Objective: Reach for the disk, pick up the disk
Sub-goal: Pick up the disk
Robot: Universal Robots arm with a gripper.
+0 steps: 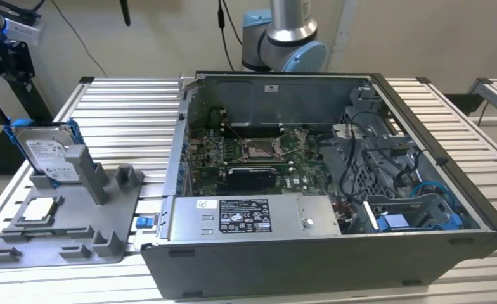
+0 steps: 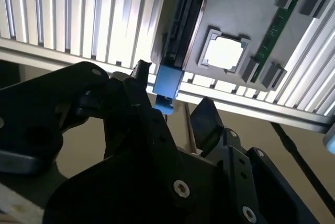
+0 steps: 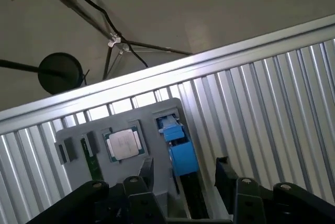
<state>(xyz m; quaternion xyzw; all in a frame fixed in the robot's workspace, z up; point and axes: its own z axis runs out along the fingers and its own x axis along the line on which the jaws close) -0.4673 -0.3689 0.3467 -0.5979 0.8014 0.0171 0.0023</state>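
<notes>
The holder blocks the disk's lower end, so my gripper will next pick up the disk by its exposed upper edge (image 1: pixel 45 125).
The disk (image 1: pixel 47 151) stands on edge in a slot of the grey holder (image 1: pixel 104 215) at the exterior view's left, silver with a white label and a blue bracket around it. In both wrist views I look down on its narrow top edge (image 2: pixel 183 25) and the blue bracket end (image 3: pixel 177 148). My gripper (image 3: pixel 184 167) hangs above that end, open, with one black finger (image 3: pixel 146 171) on each side of the disk's line and apart from it. From the second wrist view, the gripper (image 2: pixel 172 90) has the blue bracket end showing between its fingers.
A small square processor chip (image 1: pixel 38 209) lies flat in the holder beside the disk, also seen as the chip (image 3: pixel 124 144). An open computer case (image 1: pixel 451 190) with a power-supply box (image 1: pixel 248 215) fills the table's middle. The table edge and floor lie just past the holder.
</notes>
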